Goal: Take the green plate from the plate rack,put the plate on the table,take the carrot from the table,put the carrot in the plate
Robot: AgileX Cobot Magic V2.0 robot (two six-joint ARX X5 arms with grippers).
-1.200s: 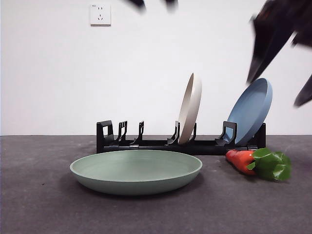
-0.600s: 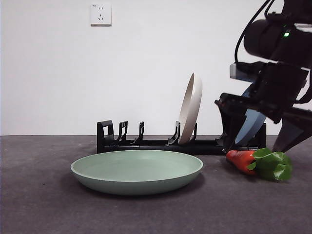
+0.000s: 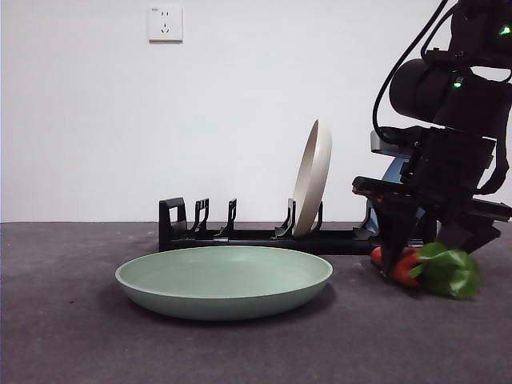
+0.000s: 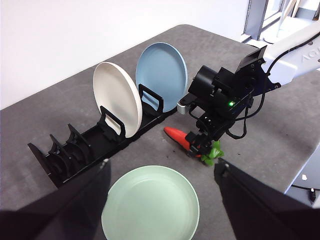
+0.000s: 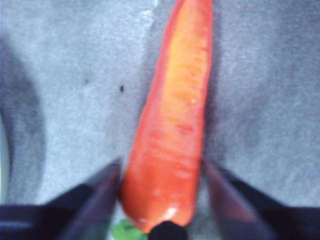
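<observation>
I next need to grab the carrot with my right gripper by its thick orange body [image 3: 405, 266] beside the leafy top, to put it in the green plate [image 3: 224, 280].
The green plate [image 3: 224, 280] lies flat on the table [image 3: 72, 336] in front of the plate rack [image 3: 240, 236]; it also shows in the left wrist view [image 4: 150, 205]. The carrot [image 3: 404, 268] lies on the table to the plate's right, near the rack's end. My right gripper [image 3: 424, 260] is down at the table, open, with a jaw on each side of the carrot's orange body [image 5: 170, 125]. The left wrist view shows it there over the carrot [image 4: 175, 135]. My left gripper [image 4: 161, 164] is open and empty, high above the table.
A cream-white plate [image 3: 312, 176] stands in the rack. A blue plate [image 4: 162, 75] stands at the rack's end, mostly hidden by the right arm in the front view. The table's edge [image 4: 300, 165] runs well away from the carrot, with bare table between.
The right arm has come down from the top right and lowered its open jaws around the carrot. The plate, the rack and the carrot have not moved.
</observation>
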